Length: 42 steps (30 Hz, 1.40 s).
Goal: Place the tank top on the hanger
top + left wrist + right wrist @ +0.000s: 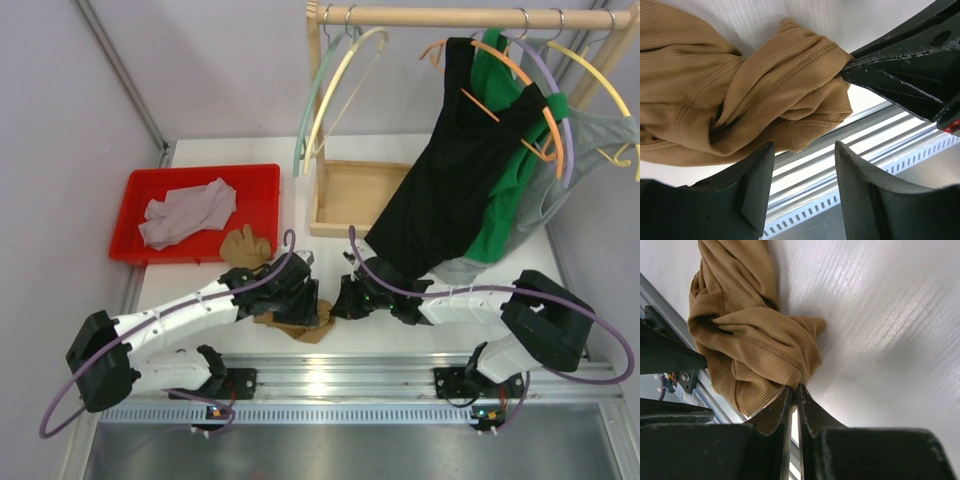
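My left gripper needs to grab the tan tank top's near edge [308, 335] [798, 141] next, away from my right gripper's fold. This will spread the tank top for hanging.
The tan tank top [300, 328] lies bunched at the table's near edge, with another part of it [245, 245] showing behind the left arm. My right gripper [794, 386] is shut on a fold of its hem [760, 360]; in the top view it [338, 303] sits just right of the cloth. My left gripper [804, 147] is open and empty, with its jaws just in front of the tank top [740, 90]; in the top view it [308, 298] hovers over the bunch. The cream hanger [341, 85] hangs on the wooden rail, apart from both grippers.
A red bin [150, 255] at the left holds a pale grey-lilac garment [188, 212]. The wooden rack [460, 17] carries a pale green hanger [312, 100] and black [450, 180], green and grey tops. Its wooden base tray [355, 195] stands behind the grippers. An aluminium rail [330, 375] runs along the near edge.
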Available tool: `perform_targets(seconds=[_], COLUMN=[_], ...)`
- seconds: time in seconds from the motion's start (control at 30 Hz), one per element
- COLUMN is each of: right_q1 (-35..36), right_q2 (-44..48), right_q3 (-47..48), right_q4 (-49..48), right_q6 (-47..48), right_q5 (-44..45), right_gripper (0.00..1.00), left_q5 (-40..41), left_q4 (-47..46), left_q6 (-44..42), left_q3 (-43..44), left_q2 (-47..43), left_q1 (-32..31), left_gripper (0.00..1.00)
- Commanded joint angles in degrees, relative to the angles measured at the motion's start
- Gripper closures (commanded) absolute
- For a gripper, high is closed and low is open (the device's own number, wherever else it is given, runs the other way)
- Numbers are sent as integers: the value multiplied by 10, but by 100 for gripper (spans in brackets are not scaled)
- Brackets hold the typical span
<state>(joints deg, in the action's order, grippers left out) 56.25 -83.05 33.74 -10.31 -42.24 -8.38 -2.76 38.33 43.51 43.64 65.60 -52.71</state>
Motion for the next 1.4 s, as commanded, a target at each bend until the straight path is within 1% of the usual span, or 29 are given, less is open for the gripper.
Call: perform_targets(seconds=[0.0,0.13,0.23,0.3,0.37,0.4,0.47,0.5,0.53,0.67,0.8,0.83,0.9,0.97,1.03,1.07,1.2,1.37], right_q1=[11,11,11,11,11,11,11,11,10,4,-4,-10,-18,-36,-61,-71,-125,-147], right_q2=[12,20,27,32,46,52,72,80,96,146,205,233,259,297,329,339,371,377], right_q3=[5,5,5,4,3,3,5,9,11,30,69,74,91,104,125,133,190,261], right_q4=[-38,-34,-31,-31,-24,-18,-1,6,14,67,162,176,200,231,259,269,303,346], right_q6=[2,3,3,2,3,3,8,14,15,35,72,78,93,100,110,114,129,150], right_q5=[7,8,8,8,14,17,25,28,33,50,78,80,82,81,73,61,28,26], right_gripper=[96,100,100,100,100,100,100,100,100,100,100,100,100,100,100,100,100,100], left_q5=[-5,3,16,21,23,30,46,52,56,68,100,110,150,189,209,224,237,240], left_q4=[-47,-55,-59,-62,-61,-57,-48,-43,-38,-4,45,59,79,108,120,132,148,149], left_q6=[-18,-27,-32,-33,-33,-33,-33,-34,-34,-36,-31,-28,-20,-13,-14,-18,-36,-61], left_q3=[-1,0,1,2,5,7,12,14,20,50,114,143,175,220,261,274,333,395], left_q2=[17,46,61,66,66,66,59,56,49,16,-30,-50,-66,-84,-94,-96,-92,-92], left_q1=[-8,-14,-18,-21,-25,-26,-28,-28,-28,-28,-28,-28,-28,-28,-28,-29,-28,-29], left_gripper=[43,42,44,52,62,74,85,94,100,100,100,100,100,100,100,100,100,100])
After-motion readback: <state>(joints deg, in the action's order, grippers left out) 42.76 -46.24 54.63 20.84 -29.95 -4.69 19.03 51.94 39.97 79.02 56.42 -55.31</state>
